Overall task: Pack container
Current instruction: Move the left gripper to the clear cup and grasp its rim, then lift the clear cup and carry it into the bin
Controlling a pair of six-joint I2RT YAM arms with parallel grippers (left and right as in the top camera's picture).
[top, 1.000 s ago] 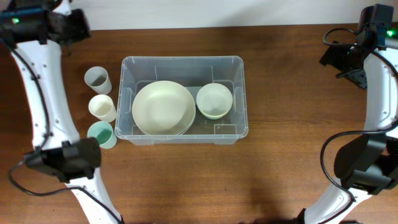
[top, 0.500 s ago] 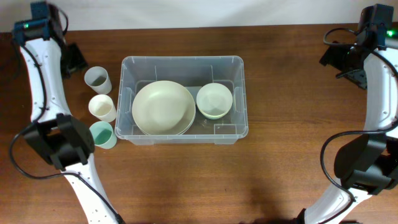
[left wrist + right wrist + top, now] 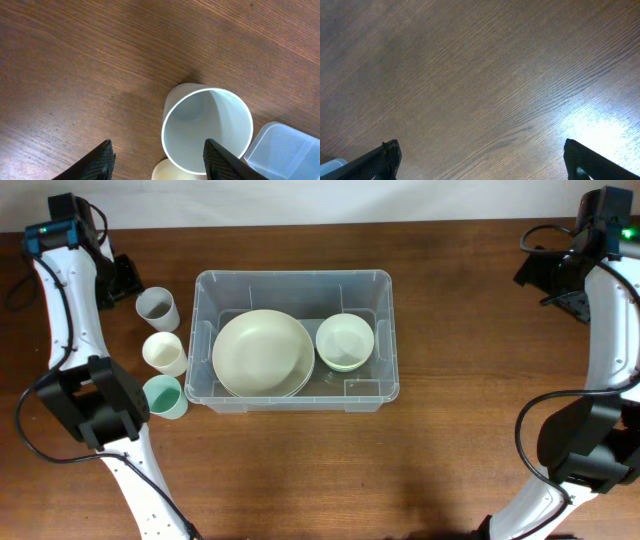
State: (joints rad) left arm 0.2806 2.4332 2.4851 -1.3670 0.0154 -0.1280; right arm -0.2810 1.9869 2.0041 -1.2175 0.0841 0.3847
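My left gripper will next take hold of the grey cup (image 3: 157, 307) by its rim on the side away from the container, with one finger inside, so the cup can be packed upright.
The clear container (image 3: 290, 277) stands mid-table, holding a large cream bowl (image 3: 263, 353) and a smaller pale bowl (image 3: 345, 341). To its left three cups stand in a column: a grey cup (image 3: 157, 307), a cream cup (image 3: 164, 352) and a teal cup (image 3: 163, 396). My left gripper (image 3: 121, 280) hovers just left of the grey cup, open. In the left wrist view the grey cup (image 3: 207, 127) stands upright below the open left gripper (image 3: 159, 155), nearer its right finger, ungripped. My right gripper (image 3: 568, 284) is far right, open over bare wood (image 3: 480, 160).
In the left wrist view the cream cup's rim (image 3: 170, 173) shows just under the grey cup, and a corner of the container (image 3: 287, 150) lies at the lower right. Both arms reach in from the near table edge, well inward of the corners.
My left gripper has come down from the far left corner to beside the grey cup. The right arm, container and cups have not moved.
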